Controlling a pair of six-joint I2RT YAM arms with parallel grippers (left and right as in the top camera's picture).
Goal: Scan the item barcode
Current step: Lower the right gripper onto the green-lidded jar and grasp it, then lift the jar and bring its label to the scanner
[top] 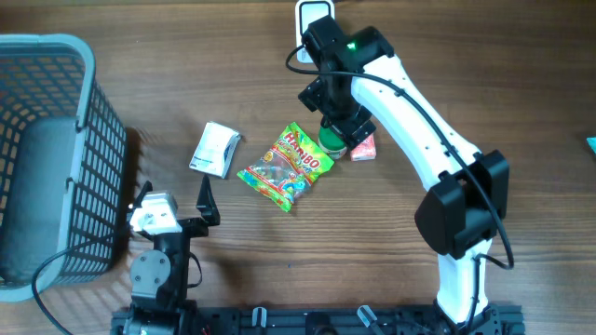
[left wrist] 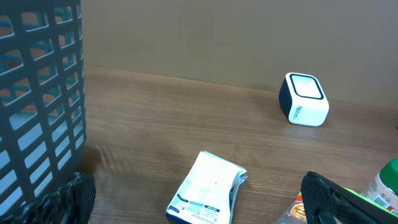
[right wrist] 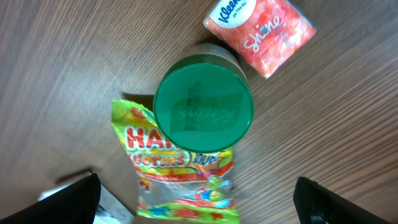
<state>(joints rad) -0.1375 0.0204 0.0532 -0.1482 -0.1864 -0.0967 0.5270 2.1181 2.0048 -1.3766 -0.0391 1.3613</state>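
I should next grab the green-lidded jar from above with my right gripper, around its lid end [top: 331,140] [right wrist: 203,107]. Its labelled body then stays free to scan the barcode.
A white and navy barcode scanner [top: 314,17] [left wrist: 303,99] stands at the table's far edge. A Haribo bag [top: 287,167] [right wrist: 180,180] lies mid-table, with a green-lidded jar [top: 331,141] [right wrist: 203,106] on its far corner. My right gripper [top: 341,116] [right wrist: 205,205] hangs open above the jar and bag, gripping nothing; its dark fingertips [right wrist: 74,199] stand wide apart. A white packet [top: 216,149] [left wrist: 208,190] lies left of the bag. My left gripper [top: 174,200] [left wrist: 202,205] is open, low over the table, just short of that packet.
A pink Kleenex pack [top: 364,147] [right wrist: 261,31] lies right of the jar. A grey mesh basket [top: 93,149] [left wrist: 37,93] fills the table's left side, close beside my left arm. The right arm stretches from the front edge up to the scanner area.
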